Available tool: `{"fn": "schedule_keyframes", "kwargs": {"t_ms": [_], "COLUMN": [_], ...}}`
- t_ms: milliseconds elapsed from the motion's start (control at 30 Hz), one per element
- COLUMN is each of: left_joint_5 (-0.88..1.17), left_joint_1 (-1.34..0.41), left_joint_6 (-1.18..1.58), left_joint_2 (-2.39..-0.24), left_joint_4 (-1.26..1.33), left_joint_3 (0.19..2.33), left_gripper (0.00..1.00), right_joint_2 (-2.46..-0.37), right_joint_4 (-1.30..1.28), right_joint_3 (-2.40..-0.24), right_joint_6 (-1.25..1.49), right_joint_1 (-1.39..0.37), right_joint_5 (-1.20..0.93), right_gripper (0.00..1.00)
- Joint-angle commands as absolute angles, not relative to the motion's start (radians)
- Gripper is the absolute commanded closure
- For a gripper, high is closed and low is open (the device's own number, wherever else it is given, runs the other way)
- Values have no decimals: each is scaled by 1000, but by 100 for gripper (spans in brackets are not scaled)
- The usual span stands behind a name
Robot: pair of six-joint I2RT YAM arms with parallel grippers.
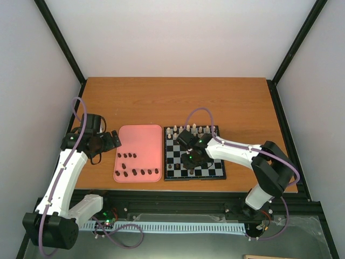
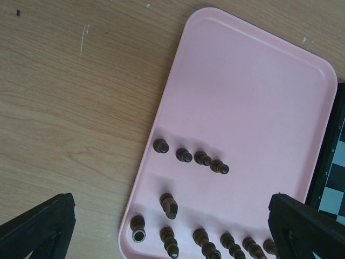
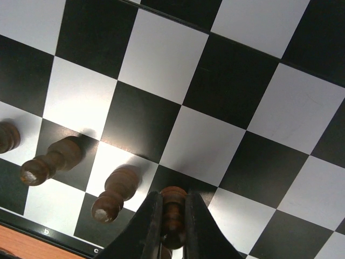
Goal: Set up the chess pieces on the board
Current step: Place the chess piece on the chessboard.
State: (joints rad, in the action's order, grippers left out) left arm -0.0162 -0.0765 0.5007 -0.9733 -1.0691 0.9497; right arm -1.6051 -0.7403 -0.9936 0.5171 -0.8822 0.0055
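Note:
My right gripper releases the piece now, since the piece hangs upright over the black square and would end on that square.
The board [image 1: 215,162] lies right of centre, its black and pale squares filling the right wrist view [image 3: 161,54]. My right gripper [image 1: 192,157] is shut on a dark brown chess piece [image 3: 173,213] and holds it base-down at a black square near the board's front edge. Two more brown pieces [image 3: 116,191] stand beside it, a third at the left edge. Several brown pieces [image 1: 133,172] stand on the pink tray, also in the left wrist view [image 2: 199,157]. My left gripper [image 1: 110,141] is open, empty, hovering at the tray's left edge.
The pink tray [image 1: 141,135] lies left of the board and shows in the left wrist view [image 2: 253,81]. Cream-white pieces [image 1: 188,130] stand along the board's far rows. Bare wooden table [image 1: 178,100] stretches behind both. Black frame posts stand at the table corners.

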Motion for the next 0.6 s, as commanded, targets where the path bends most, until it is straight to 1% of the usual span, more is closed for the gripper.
{"fn": "schedule_keyframes", "kwargs": {"t_ms": [0, 367, 433, 567], "left_joint_5": [-12, -14, -14, -14], "left_joint_1": [-69, -69, -69, -69], "left_joint_6": [517, 514, 514, 512], "left_joint_2": [-974, -973, -973, -971], "left_joint_4": [-1049, -1049, -1050, -1048], "left_joint_3": [955, 949, 948, 948], "left_gripper": [0, 0, 0, 0], "right_joint_2": [-1619, -1650, -1653, -1648], "right_joint_4": [-731, -735, -734, -734], "right_joint_3": [-981, -971, -970, -972], "right_joint_6": [512, 509, 509, 512], "right_joint_1": [-871, -870, -870, -870], "right_joint_5": [10, -12, -11, -4], "right_gripper": [97, 97, 94, 86]}}
